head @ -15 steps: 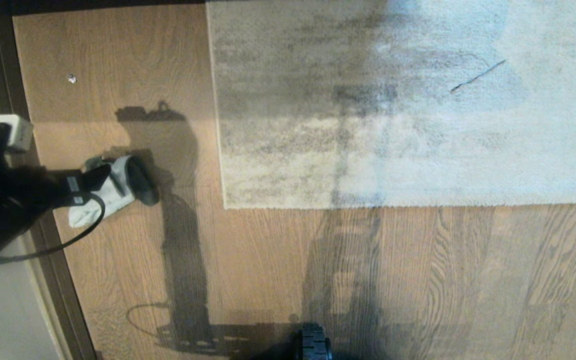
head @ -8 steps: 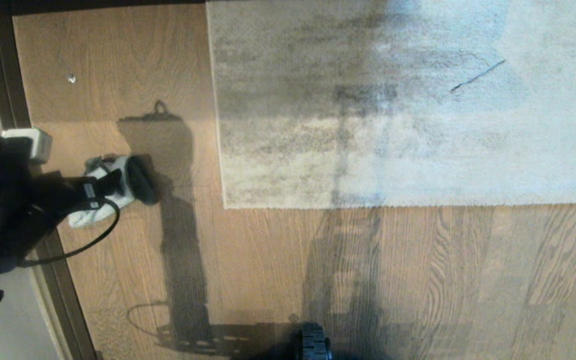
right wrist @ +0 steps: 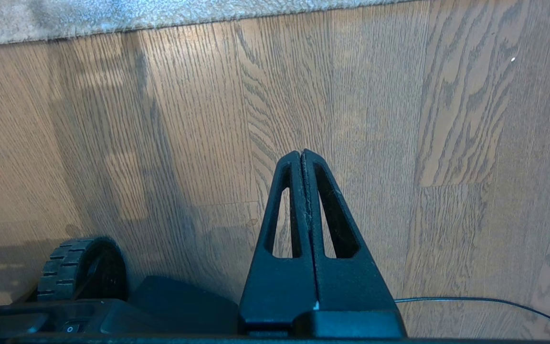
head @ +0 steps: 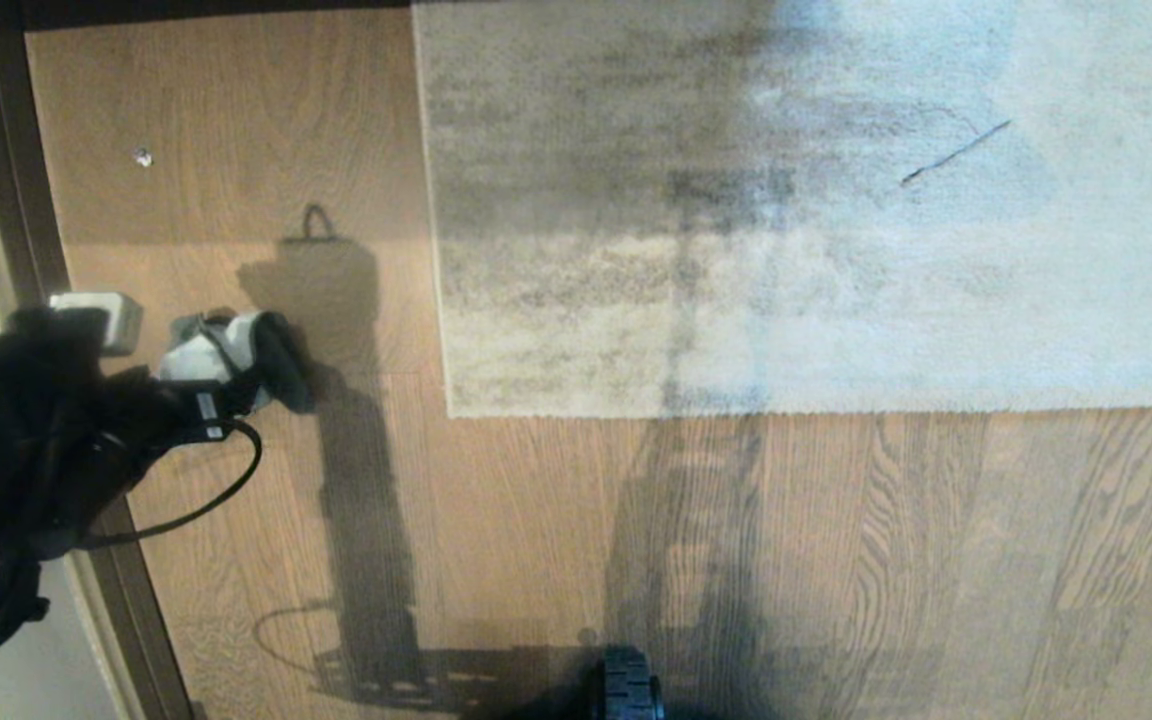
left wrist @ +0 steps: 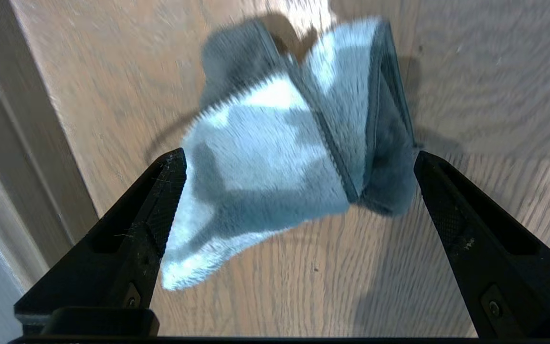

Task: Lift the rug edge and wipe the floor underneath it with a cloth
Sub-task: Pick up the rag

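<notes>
My left gripper grabs the cloth by its dark grey hem [left wrist: 325, 139] next, to wipe the floor underneath the rug edge.
The cloth [head: 198, 353], off-white with a dark grey fold, lies crumpled on the floor [head: 536, 540] near the left wall. My left gripper [head: 219, 392] hangs over its near part. In the left wrist view the left gripper [left wrist: 300, 159] is open wide, and the cloth [left wrist: 265, 157] lies between the two fingertips without being pinched. The rug edge [head: 736, 409] and its square corner [head: 451, 412] lie flat, well to the right of the cloth. My right gripper [right wrist: 302, 154] is shut on nothing, parked high above bare floor, with the rug edge [right wrist: 160, 16] ahead of it.
A dark brown baseboard strip [head: 21, 200] runs along the left side. A black cable [head: 216, 495] loops from the left arm. One base wheel [head: 628, 690] shows at the near edge. A white speck [head: 143, 157] lies on the planks at far left.
My left arm has swung rightward and lower over the cloth, now covering its near end. The jaws stay open. The cloth, the rug and the right arm have not moved.
</notes>
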### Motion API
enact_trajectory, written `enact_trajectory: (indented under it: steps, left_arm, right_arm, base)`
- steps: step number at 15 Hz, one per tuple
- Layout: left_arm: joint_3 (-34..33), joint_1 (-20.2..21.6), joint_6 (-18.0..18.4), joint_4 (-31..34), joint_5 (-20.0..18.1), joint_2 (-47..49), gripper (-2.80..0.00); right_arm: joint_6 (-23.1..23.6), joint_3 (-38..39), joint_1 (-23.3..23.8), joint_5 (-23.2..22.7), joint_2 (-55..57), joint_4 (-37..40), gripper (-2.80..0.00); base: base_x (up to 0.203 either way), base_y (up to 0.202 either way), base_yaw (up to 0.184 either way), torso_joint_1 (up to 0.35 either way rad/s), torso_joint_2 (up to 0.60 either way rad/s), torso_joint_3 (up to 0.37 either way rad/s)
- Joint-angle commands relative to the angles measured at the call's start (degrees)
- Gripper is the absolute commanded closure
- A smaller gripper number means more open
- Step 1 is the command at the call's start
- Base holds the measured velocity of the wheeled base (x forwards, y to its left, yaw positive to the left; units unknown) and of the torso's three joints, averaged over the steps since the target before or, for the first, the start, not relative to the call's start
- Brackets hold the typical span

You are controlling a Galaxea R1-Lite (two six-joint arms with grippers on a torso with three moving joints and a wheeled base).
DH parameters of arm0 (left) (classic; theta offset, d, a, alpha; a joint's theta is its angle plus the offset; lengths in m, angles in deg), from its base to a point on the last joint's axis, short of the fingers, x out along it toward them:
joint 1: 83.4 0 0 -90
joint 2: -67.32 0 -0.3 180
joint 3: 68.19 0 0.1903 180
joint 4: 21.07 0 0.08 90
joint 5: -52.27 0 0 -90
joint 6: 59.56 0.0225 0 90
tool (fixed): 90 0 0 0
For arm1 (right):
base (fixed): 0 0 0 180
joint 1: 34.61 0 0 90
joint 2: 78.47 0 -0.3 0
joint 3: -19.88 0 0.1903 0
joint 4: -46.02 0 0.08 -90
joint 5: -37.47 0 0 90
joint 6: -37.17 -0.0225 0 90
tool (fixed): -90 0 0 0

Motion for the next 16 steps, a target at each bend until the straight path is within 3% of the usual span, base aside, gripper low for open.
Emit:
enact_trajectory:
  steps: [1, 5, 10, 11, 16]
  left_arm:
    - [-0.15, 0.08, 0.12, -0.76, -0.8, 1.59, -2.8]
    - [-0.8, 0.27, 0.87, -4.95, -1.09, 4.13, -2.8]
    - [-0.86, 0.21, 1.05, -5.09, -1.17, 4.62, -2.8]
    - [-0.86, 0.21, 1.05, -5.09, -1.17, 4.71, 0.0]
    - [-0.5, 0.3, 1.05, -5.09, -1.09, 5.6, 0.0]
  right_arm:
    - [0.05, 0.0, -0.02, 0.04, -0.02, -0.02, 0.0]
    - [-0.04, 0.0, -0.02, 0.04, -0.02, -0.02, 0.0]
    - [-0.04, 0.0, -0.02, 0.04, -0.02, -0.02, 0.0]
    - [0.01, 0.0, -0.02, 0.04, -0.02, -0.02, 0.0]
    - [-0.04, 0.0, -0.02, 0.04, -0.02, -0.02, 0.0]
  base:
    - [0.0, 0.0, 0.0, 0.0, 0.0, 0.0]
    - [0.0, 0.0, 0.0, 0.0, 0.0, 0.0]
    - [0.0, 0.0, 0.0, 0.0, 0.0, 0.0]
    - [0.0, 0.0, 0.0, 0.0, 0.0, 0.0]
    - [0.0, 0.0, 0.0, 0.0, 0.0, 0.0]
